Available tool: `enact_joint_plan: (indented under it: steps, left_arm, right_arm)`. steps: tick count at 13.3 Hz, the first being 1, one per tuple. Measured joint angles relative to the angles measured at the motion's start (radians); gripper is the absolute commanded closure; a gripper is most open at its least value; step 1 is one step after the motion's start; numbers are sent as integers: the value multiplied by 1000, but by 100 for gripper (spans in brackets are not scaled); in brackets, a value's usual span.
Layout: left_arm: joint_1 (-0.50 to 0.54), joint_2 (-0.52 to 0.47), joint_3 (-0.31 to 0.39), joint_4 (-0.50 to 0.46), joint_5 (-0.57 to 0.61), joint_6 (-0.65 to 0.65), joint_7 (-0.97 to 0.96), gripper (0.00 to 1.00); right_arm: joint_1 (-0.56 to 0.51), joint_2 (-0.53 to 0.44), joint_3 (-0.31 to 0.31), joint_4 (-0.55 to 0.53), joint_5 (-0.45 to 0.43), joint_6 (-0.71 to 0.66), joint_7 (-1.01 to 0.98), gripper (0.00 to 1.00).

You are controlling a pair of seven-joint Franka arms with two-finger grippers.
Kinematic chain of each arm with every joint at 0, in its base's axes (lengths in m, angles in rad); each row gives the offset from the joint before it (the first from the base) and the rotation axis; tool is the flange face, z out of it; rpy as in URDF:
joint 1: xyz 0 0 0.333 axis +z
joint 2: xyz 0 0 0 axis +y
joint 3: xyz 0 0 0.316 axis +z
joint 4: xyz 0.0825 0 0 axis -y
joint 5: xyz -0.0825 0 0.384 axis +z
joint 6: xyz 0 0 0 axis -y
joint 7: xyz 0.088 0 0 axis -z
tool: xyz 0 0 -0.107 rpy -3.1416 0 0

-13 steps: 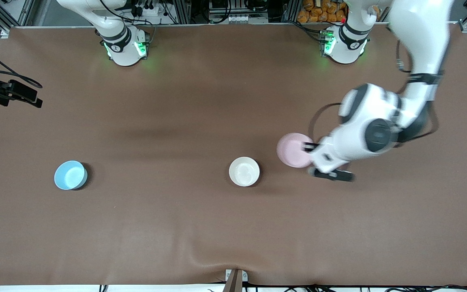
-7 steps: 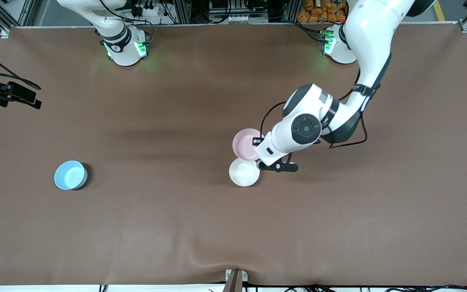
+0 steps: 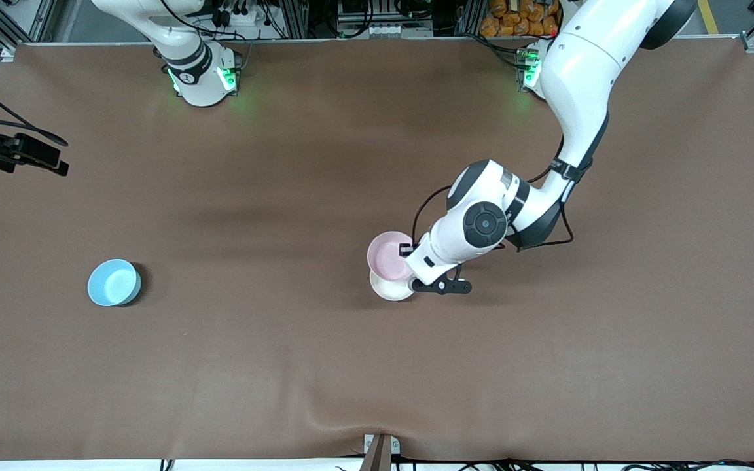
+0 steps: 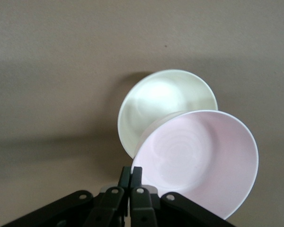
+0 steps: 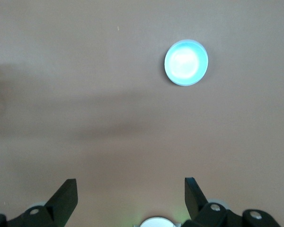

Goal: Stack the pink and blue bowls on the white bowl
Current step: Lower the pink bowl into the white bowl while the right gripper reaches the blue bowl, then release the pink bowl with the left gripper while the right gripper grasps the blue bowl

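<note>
The light blue bowl needs to be stacked on the white bowl [image 3: 391,290], so my right gripper will grab it by its rim [image 3: 114,261] next.
My left gripper [image 3: 407,250] is shut on the rim of the pale pink bowl [image 3: 387,255] and holds it tilted, just over the white bowl [image 3: 391,290], covering most of it. In the left wrist view the shut fingers [image 4: 131,172] pinch the pink bowl [image 4: 199,161] at its rim, with the white bowl [image 4: 161,101] below, partly overlapped. The light blue bowl [image 3: 114,282] sits alone on the table toward the right arm's end. My right gripper [image 5: 130,180] is open and empty, high above the table, with the blue bowl [image 5: 186,62] far below it.
A brown mat [image 3: 285,366] covers the table. A black device [image 3: 17,154] reaches in at the right arm's end. A small clamp [image 3: 380,450] sits at the table's edge nearest the front camera.
My left arm has carried the pink bowl from the left arm's end toward the white bowl and now holds it over that bowl. The blue and white bowls have not moved.
</note>
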Motion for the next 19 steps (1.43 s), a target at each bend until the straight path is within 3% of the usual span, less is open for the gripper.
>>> enact_joint_plan:
  steps: [6, 7, 9, 16, 19]
  left_arm:
    - [-2, 27, 19, 7, 0, 63, 1, 100]
    - [-3, 32, 19, 7, 0, 72, 1, 82]
    - [-8, 43, 19, 7, 0, 86, 1, 0]
    - [-3, 25, 25, 41, 0, 81, 1, 0]
    - [37, -59, 34, 53, 16, -48, 2, 0]
  right_arm:
    - [-92, 255, -5, 13, -2, 15, 0, 0]
    - [-102, 306, -6, 22, -1, 54, 0, 0]
    - [-126, 402, -6, 34, -1, 165, -35, 0]
    - [-212, 581, -8, 40, -1, 342, -208, 0]
    - [-222, 628, -8, 27, -1, 420, -211, 0]
